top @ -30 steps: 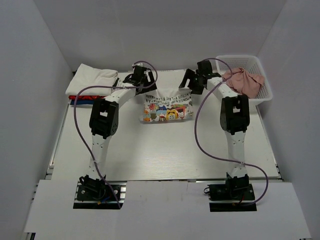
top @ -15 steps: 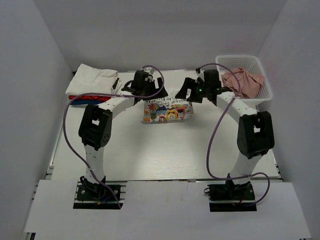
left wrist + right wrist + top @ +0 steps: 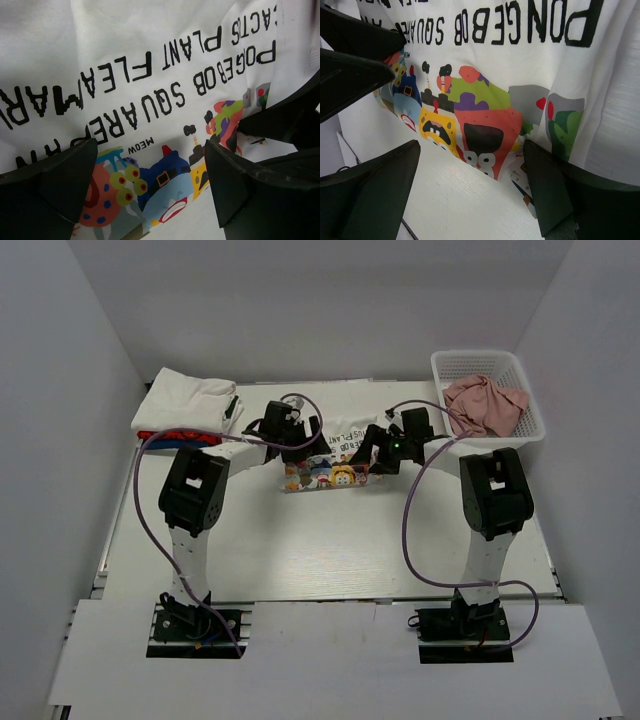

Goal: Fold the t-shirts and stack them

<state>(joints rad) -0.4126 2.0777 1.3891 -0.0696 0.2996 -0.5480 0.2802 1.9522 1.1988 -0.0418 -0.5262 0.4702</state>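
I should grab the folded white t-shirt next with my left gripper, by the side that faces the stack, near the dark lettering. Then I can lay it across the stack.
The white t-shirt with the multicoloured print and dark lettering (image 3: 328, 476) lies folded mid-table; it fills the left wrist view (image 3: 150, 75) and the right wrist view (image 3: 520, 60). My left gripper (image 3: 299, 451) hovers over its left part, jaws wide open and empty (image 3: 150, 187). My right gripper (image 3: 377, 456) hovers over its right part near the front edge, open and empty (image 3: 467, 195). A folded white t-shirt (image 3: 188, 398) tops a stack at the back left, with the red and blue ones (image 3: 165, 437) showing beneath it.
A white plastic basket (image 3: 520, 430) at the back right holds a crumpled pink cloth (image 3: 485, 402). White walls enclose the table on three sides. Purple cables loop beside both arms. Bare tabletop (image 3: 330, 540) lies in front of the printed shirt.
Both grippers have come from the shirt's far edge toward me and lower, over the printed part. The elbows have swung outward. The printed shirt still looks about as long front to back.
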